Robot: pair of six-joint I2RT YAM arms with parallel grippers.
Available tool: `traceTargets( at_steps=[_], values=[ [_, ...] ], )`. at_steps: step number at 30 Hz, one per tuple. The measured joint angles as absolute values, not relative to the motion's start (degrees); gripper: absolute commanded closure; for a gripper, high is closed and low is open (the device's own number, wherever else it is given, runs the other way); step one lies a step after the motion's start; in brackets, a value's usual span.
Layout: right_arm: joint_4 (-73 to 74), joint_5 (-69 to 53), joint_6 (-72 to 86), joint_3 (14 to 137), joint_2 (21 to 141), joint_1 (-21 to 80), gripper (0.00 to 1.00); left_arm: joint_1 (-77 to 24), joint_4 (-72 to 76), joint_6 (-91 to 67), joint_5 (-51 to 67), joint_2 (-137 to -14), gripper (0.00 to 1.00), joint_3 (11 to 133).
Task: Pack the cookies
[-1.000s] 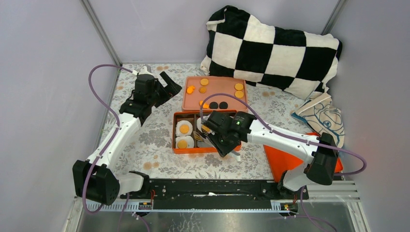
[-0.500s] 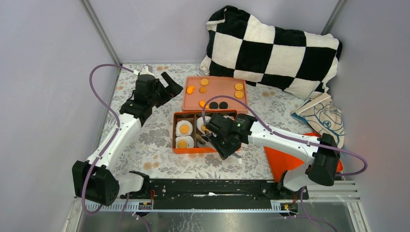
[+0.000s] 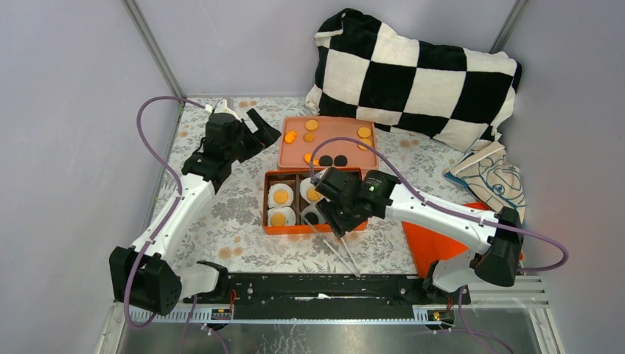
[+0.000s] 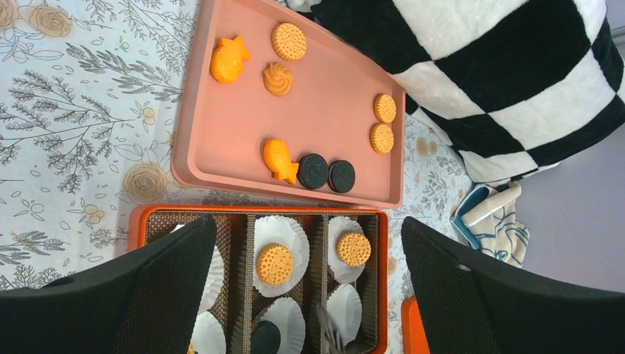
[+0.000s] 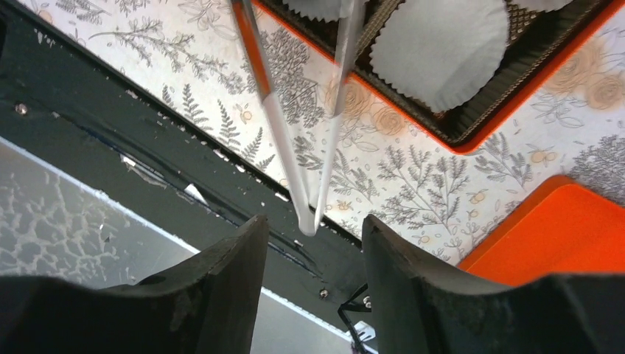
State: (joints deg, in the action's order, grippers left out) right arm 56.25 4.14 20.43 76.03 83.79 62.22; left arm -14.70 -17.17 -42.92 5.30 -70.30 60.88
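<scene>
The right gripper grabs the tongs by the white handle part [image 3: 357, 273] [image 5: 306, 220] of one leg next, so the tongs' tips stay free to pick up cookies.
Orange-yellow and black cookies [image 4: 381, 137] lie on a pink tray [image 3: 329, 139], also in the left wrist view [image 4: 324, 110]. An orange box [image 3: 309, 227] holds white paper liners; four hold orange cookies [image 4: 274, 264], one a black cookie [image 4: 265, 338]. My left gripper [image 3: 259, 131] hangs open and empty to the left of the tray. My right gripper [image 3: 340, 223] is open at the box's near edge [image 5: 315, 221]. Metal tongs [image 3: 340, 251] with pale ends lie loose from the box toward the front rail, ahead of its fingers [image 5: 284, 140].
A black-and-white checkered pillow [image 3: 416, 74] lies behind the tray. A folded cloth [image 3: 490, 181] and an orange flat lid [image 3: 435, 247] are at the right. A black rail [image 3: 324, 287] runs along the near table edge.
My right gripper has opened and let go of the tongs, which now lie stretched from the box to the front rail. The right wrist has risen slightly. The left arm has barely moved.
</scene>
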Motion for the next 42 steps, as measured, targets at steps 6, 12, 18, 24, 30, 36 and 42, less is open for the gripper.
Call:
traceTargets(
  at_steps=[6,12,18,24,30,36,42],
  values=[
    [54.81,7.44,20.27,74.08,83.50,62.22,0.39,-14.70,-16.97,-42.92,6.07,-70.30,0.01,60.88],
    [49.93,4.25,21.89,63.16,83.40,62.61,0.30,-15.11,-16.49,-42.94,6.70,-70.22,0.01,60.88],
    [46.94,0.84,23.73,55.07,81.06,65.39,0.32,-17.34,-16.19,-42.94,6.70,-69.41,0.01,60.29],
    [45.50,-1.08,24.88,54.89,80.42,70.94,0.33,-18.83,-16.21,-42.96,6.61,-68.90,0.01,59.64],
    [45.25,-1.76,25.87,55.94,81.03,76.82,0.36,-19.51,-16.21,-42.98,6.39,-67.88,0.01,59.09],
    [42.19,-2.74,25.67,55.55,86.17,77.36,0.49,-19.53,-16.21,-42.96,6.04,-67.05,0.01,58.06],
    [39.64,-2.59,25.23,54.76,90.94,77.36,0.57,-19.53,-16.21,-42.94,5.39,-66.26,0.01,56.49]
  ],
)
